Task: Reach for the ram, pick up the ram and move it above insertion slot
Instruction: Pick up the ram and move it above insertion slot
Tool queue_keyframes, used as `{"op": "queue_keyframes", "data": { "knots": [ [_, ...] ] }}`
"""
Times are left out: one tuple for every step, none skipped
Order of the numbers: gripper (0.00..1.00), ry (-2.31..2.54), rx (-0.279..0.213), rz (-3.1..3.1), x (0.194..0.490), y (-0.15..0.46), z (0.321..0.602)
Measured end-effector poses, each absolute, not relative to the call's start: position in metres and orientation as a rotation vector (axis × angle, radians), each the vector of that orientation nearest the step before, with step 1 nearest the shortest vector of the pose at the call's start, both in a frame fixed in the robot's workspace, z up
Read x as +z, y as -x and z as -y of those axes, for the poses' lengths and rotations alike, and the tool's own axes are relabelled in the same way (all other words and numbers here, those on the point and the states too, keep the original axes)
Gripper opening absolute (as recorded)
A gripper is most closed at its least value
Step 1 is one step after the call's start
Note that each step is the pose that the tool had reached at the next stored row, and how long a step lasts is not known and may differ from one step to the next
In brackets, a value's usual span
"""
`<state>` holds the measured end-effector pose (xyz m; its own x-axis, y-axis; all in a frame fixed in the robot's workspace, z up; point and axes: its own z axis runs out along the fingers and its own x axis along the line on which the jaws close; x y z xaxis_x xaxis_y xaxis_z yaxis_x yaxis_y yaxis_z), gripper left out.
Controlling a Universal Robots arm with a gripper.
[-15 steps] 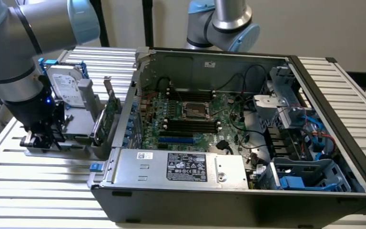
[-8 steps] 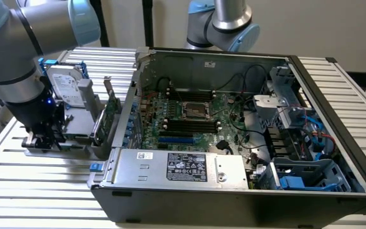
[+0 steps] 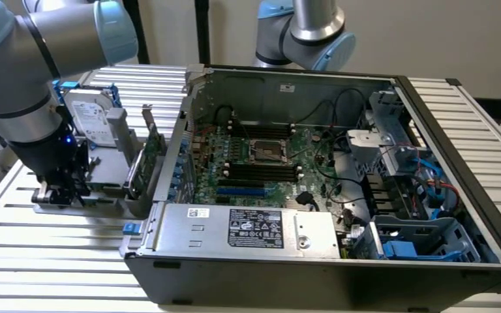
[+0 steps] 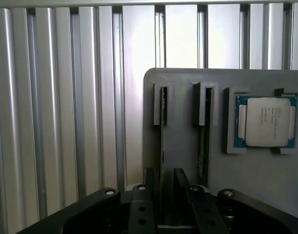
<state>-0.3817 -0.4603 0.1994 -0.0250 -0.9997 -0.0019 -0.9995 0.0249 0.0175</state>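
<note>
My gripper grabs the nearer ram by its middle (image 4: pixel 162 163) next, to carry it above the ram's insertion slot.
Two rams stand on edge in the slots of a grey holder plate (image 4: pixel 188 195). In the wrist view the nearer ram (image 4: pixel 162 127) is a thin dark-green strip, and the second ram (image 4: pixel 205 131) stands parallel beside it. My gripper (image 4: pixel 163 183) is low over the plate and open. One black finger (image 4: pixel 149 181) is close against one side of the nearer ram and the other finger (image 4: pixel 180 181) stands off its far side. In the exterior view the gripper (image 3: pixel 55 194) is down at the holder, left of the computer case. The motherboard's black memory slots (image 3: pixel 259 171) lie inside the case.
A processor chip (image 4: pixel 266 122) sits in a recess of the same plate. On the holder stand a silver hard drive (image 3: pixel 89 120) and a green expansion card (image 3: pixel 151 153). The open computer case (image 3: pixel 320 261) takes the middle of the slatted metal table (image 3: pixel 50 261). A second arm's base (image 3: pixel 307 32) rises behind it.
</note>
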Motion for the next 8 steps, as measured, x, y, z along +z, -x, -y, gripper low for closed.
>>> {"op": "queue_keyframes", "data": {
  "knots": [
    [0.31, -2.188, -0.022, 2.24, 0.1992, 0.3817, 0.4603],
    [0.31, -2.189, -0.022, 2.238, 0.199, 0.3817, 0.4603],
    [0.29, -2.19, -0.022, 2.237, 0.1988, 0.3817, 0.4603],
    [0.29, -2.191, -0.022, 2.236, 0.1987, 0.3817, 0.4603],
    [0.22, -2.192, -0.021, 2.235, 0.1987, 0.3817, 0.4603],
    [0.16, -2.192, -0.021, 2.235, 0.1987, 0.3817, 0.4603],
    [0.16, -2.192, -0.022, 2.235, 0.1986, 0.3817, 0.4603],
    [0.13, -2.192, -0.022, 2.235, 0.1986, 0.3817, 0.4603]
  ]
}}
